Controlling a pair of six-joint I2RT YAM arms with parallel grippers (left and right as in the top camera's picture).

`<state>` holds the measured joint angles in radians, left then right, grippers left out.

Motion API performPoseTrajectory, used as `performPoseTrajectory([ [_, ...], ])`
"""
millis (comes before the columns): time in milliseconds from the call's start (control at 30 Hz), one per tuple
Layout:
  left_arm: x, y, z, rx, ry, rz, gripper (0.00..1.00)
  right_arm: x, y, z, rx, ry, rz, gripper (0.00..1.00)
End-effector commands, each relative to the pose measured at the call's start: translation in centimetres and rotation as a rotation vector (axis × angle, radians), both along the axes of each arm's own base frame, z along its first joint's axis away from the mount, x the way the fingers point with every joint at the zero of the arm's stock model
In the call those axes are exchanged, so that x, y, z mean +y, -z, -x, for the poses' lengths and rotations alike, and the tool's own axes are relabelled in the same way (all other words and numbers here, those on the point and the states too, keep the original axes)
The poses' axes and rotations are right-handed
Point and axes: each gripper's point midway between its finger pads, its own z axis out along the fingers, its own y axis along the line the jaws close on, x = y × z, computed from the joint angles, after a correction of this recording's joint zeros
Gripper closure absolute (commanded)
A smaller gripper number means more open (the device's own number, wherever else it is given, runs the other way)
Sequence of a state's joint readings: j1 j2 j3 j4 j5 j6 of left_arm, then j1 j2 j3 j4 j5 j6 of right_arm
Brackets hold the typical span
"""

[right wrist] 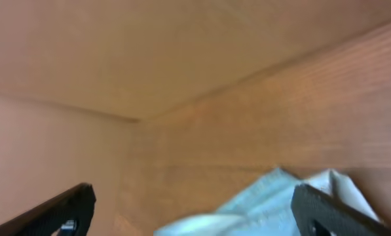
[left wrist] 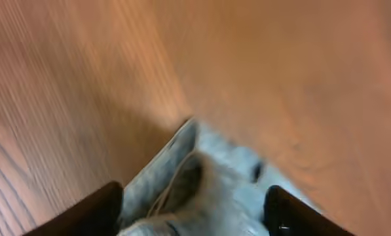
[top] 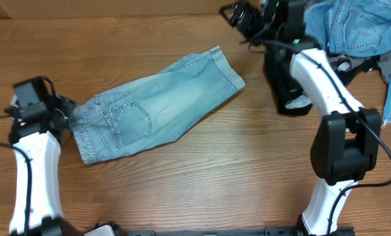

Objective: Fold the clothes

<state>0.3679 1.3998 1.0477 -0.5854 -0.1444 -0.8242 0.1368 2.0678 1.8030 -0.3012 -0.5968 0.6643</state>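
Note:
The robot's left gripper will next press down on the denim trousers [top: 157, 105] near the bunched waistband end with closed fingers, so the hem stays free for the right gripper to fold.
The pale light-blue denim trousers [top: 157, 105] lie folded flat at the table's middle left, back pocket up, waistband to the left. My left gripper [top: 67, 113] is at the waistband end; in the left wrist view its fingers [left wrist: 195, 211] are wide apart with the bunched denim [left wrist: 215, 187] between them. My right gripper [top: 233, 14] is open and empty at the far edge, beyond the trousers' hem. The right wrist view shows its fingers [right wrist: 195, 213] spread, with an edge of pale blue cloth [right wrist: 267, 204] below; I cannot tell which garment.
A heap of mid-blue denim clothes [top: 355, 26] lies at the back right corner. A black garment [top: 283, 82] with a grey piece [top: 301, 102] lies beside the right arm. A wooden back wall [right wrist: 149, 46] rises behind the table.

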Motion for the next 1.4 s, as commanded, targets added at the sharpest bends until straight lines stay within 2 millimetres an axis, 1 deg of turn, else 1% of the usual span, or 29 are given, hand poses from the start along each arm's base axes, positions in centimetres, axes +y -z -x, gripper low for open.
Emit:
performPoseTrajectory([
  [0, 0.9, -10.2, 1.0, -0.172, 0.030, -0.203, 0.00, -2.6, -6.6, 2.0, -0.101, -0.016, 0.224, 0.00],
  [33, 0.5, -10.9, 1.7, -0.172, 0.051, -0.223, 0.00, -3.2, -5.8, 2.8, -0.052, -0.008, 0.293, 0.00],
  [67, 0.1, -11.0, 2.7, -0.146, 0.072, -0.230, 0.00, -4.0, -4.4, 4.0, 0.016, -0.005, 0.373, 0.00],
  [100, -0.5, -10.5, 3.6, -0.104, 0.092, -0.221, 0.02, -4.4, -3.2, 5.2, 0.077, -0.015, 0.408, 0.00],
  [133, -1.3, -9.5, 4.5, -0.052, 0.110, -0.197, 0.07, -4.6, -2.4, 6.1, 0.122, -0.036, 0.423, 0.03],
  [167, -2.0, -8.5, 5.0, -0.005, 0.140, -0.183, 0.21, -4.6, -1.6, 6.7, 0.149, -0.053, 0.437, 0.15],
  [200, -2.8, -7.3, 5.2, 0.041, 0.180, -0.175, 0.40, -4.7, -0.9, 7.3, 0.172, -0.071, 0.452, 0.30],
  [233, -3.6, -6.4, 5.1, 0.067, 0.216, -0.171, 0.64, -4.7, -0.7, 7.6, 0.185, -0.083, 0.459, 0.45],
  [267, -4.9, -4.6, 4.8, 0.100, 0.263, -0.163, 0.89, -4.7, -0.3, 8.0, 0.200, -0.092, 0.465, 0.71],
  [300, -5.6, -3.5, 4.5, 0.118, 0.290, -0.161, 0.96, -4.7, -0.2, 8.1, 0.205, -0.093, 0.465, 0.93],
  [333, -6.5, -2.0, 4.1, 0.134, 0.323, -0.156, 0.96, -4.7, 0.0, 8.2, 0.212, -0.095, 0.466, 0.96],
  [367, -7.2, -0.3, 3.6, 0.151, 0.346, -0.149, 0.96, -4.6, 0.4, 8.2, 0.218, -0.097, 0.467, 0.96],
  [400, -7.8, 1.4, 3.2, 0.166, 0.359, -0.139, 0.96, -4.7, 1.2, 8.0, 0.226, -0.092, 0.480, 0.96],
  [433, -8.1, 3.3, 2.7, 0.186, 0.363, -0.126, 0.96, -4.8, 2.7, 7.7, 0.243, -0.082, 0.500, 0.96],
  [533, -8.3, 6.3, 1.3, 0.221, 0.376, -0.115, 0.96, -4.3, 5.9, 7.2, 0.268, -0.100, 0.497, 0.96],
  [633, -7.9, 9.8, -0.9, 0.246, 0.371, -0.125, 0.96, -3.2, 9.7, 6.5, 0.284, -0.142, 0.451, 0.96],
  [700, -7.9, 11.8, -1.5, 0.267, 0.373, -0.118, 0.96, -2.9, 11.4, 6.0, 0.295, -0.154, 0.441, 0.96],
  [767, -7.8, 13.4, -1.9, 0.284, 0.375, -0.113, 0.96, -2.6, 12.5, 5.6, 0.278, -0.181, 0.449, 0.96],
  [800, -7.8, 14.2, -2.0, 0.295, 0.376, -0.110, 0.96, -2.0, 12.9, 5.6, 0.254, -0.222, 0.457, 0.96],
  [867, -7.8, 14.8, -1.9, 0.308, 0.377, -0.106, 0.96, -0.9, 13.5, 5.8, 0.220, -0.278, 0.487, 0.96],
  [933, -7.9, 14.9, -1.8, 0.314, 0.378, -0.105, 0.96, 0.4, 14.9, 6.0, 0.216, -0.293, 0.557, 0.96],
  [1033, -8.0, 14.9, -1.7, 0.314, 0.381, -0.100, 0.96, 2.3, 17.8, 6.5, 0.230, -0.302, 0.681, 0.96],
  [1067, -8.0, 14.9, -1.7, 0.317, 0.383, -0.100, 0.96, 2.5, 19.0, 6.4, 0.233, -0.285, 0.740, 0.96],
  [1100, -8.1, 14.9, -1.7, 0.317, 0.386, -0.101, 0.96, 2.4, 20.0, 6.3, 0.245, -0.260, 0.784, 0.96],
  [1133, -8.3, 14.9, -1.7, 0.318, 0.392, -0.102, 0.96, 1.7, 21.6, 6.4, 0.288, -0.212, 0.828, 0.96],
  [1200, -8.6, 14.9, -1.8, 0.316, 0.403, -0.105, 0.96, 1.0, 23.3, 6.8, 0.348, -0.183, 0.847, 0.96],
  [1300, -9.2, 14.4, -2.7, 0.295, 0.436, -0.126, 0.96, 0.0, 25.4, 8.6, 0.456, -0.177, 0.881, 0.96],
  [1333, -9.5, 14.2, -3.2, 0.283, 0.453, -0.136, 0.96, -0.6, 25.7, 9.1, 0.490, -0.157, 0.900, 0.96],
  [1367, -9.8, 13.7, -4.0, 0.260, 0.470, -0.149, 0.96, -1.4, 26.0, 10.1, 0.553, -0.129, 0.915, 0.96],
])
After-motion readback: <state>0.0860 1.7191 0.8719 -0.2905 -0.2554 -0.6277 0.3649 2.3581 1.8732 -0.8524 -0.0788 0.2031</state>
